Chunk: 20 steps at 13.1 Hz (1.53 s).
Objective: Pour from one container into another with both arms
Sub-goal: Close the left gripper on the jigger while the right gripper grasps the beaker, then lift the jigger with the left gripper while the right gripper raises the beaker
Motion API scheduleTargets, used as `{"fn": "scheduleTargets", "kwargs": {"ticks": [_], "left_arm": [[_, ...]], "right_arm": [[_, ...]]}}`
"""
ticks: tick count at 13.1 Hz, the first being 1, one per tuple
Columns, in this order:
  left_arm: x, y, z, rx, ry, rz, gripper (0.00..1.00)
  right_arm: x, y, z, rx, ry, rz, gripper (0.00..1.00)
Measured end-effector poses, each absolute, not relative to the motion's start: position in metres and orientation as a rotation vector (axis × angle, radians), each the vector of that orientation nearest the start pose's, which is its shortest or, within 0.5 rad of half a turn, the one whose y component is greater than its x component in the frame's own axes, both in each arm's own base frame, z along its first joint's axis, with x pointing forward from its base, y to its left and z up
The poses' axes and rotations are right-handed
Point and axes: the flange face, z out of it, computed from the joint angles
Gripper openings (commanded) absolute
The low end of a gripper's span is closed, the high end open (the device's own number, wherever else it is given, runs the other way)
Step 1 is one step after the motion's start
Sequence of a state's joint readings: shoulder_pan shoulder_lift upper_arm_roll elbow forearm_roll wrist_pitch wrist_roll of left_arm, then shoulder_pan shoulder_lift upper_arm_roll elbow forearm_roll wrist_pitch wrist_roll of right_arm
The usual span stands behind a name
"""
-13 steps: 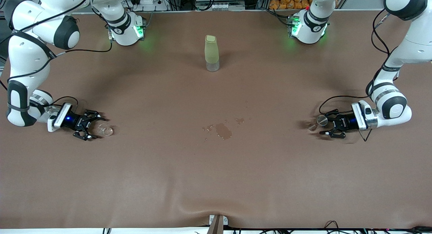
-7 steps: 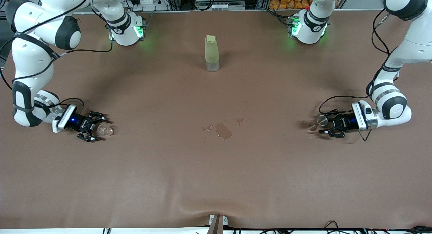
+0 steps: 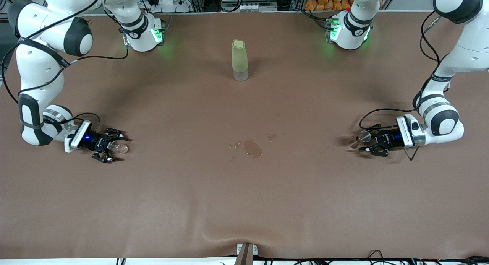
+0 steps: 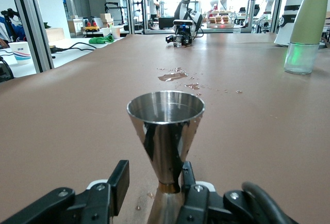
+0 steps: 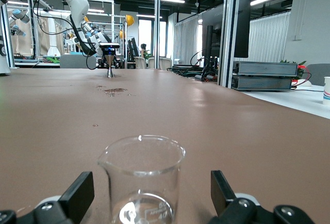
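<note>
The glass beaker's spouted rim (image 5: 105, 158) has to stay free to pour, so the robot's right gripper should next grab the beaker by its cylindrical body (image 5: 143, 193).
A steel jigger (image 3: 363, 135) stands upright toward the left arm's end of the table. My left gripper (image 3: 365, 144) is low around it. In the left wrist view, one finger (image 4: 187, 175) touches the jigger (image 4: 165, 126) at its narrow waist, and a gap shows at the other finger (image 4: 119, 178), so the left gripper (image 4: 153, 176) is open. A clear glass beaker (image 3: 119, 147) stands toward the right arm's end. My right gripper (image 3: 114, 146) straddles it. In the right wrist view the beaker (image 5: 142, 175) sits between the wide-open fingers of the right gripper (image 5: 150, 185), touching neither.
A tall pale green container with a clear base (image 3: 240, 60) stands mid-table near the robots' bases. A small puddle with droplets (image 3: 252, 147) lies on the brown mat between the two grippers.
The left gripper's fingers have narrowed around the jigger. The right gripper has slid forward, so the beaker now sits between its fingers.
</note>
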<state>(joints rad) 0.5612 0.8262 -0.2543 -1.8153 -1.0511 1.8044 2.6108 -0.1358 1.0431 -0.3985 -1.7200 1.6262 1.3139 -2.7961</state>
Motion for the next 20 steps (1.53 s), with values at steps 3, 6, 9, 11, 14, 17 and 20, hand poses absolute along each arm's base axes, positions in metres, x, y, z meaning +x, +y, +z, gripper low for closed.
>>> {"fn": "scheduleTargets", "kwargs": {"ticks": [3, 6, 9, 11, 14, 17, 20], "left_arm": [[0.567, 0.103, 0.097, 1.446, -1.399, 1.121, 0.46], [0.566, 0.102, 0.094, 1.445, -1.396, 1.120, 0.37], [0.566, 0.102, 0.093, 1.445, -1.394, 1.119, 0.29], [0.566, 0.101, 0.093, 1.443, -1.395, 1.119, 0.26], [0.566, 0.099, 0.093, 1.430, -1.400, 1.124, 0.00], [0.570, 0.100, 0.096, 1.396, -1.459, 1.166, 0.00], [0.584, 0.076, 0.111, 1.297, -1.480, 1.174, 0.00]], "right_arm": [[0.552, -0.155, 0.037, -1.450, -1.164, -1.421, 0.12], [0.554, -0.150, 0.037, -1.447, -1.162, -1.425, 0.00], [0.555, -0.149, 0.037, -1.452, -1.147, -1.414, 0.00], [0.556, -0.145, 0.037, -1.447, -1.144, -1.409, 0.00], [0.562, -0.126, 0.040, -1.427, -1.128, -1.376, 0.00], [0.581, -0.105, 0.067, -1.391, -1.148, -1.360, 0.00], [0.600, -0.095, 0.112, -1.376, -1.139, -1.332, 0.00]]}}
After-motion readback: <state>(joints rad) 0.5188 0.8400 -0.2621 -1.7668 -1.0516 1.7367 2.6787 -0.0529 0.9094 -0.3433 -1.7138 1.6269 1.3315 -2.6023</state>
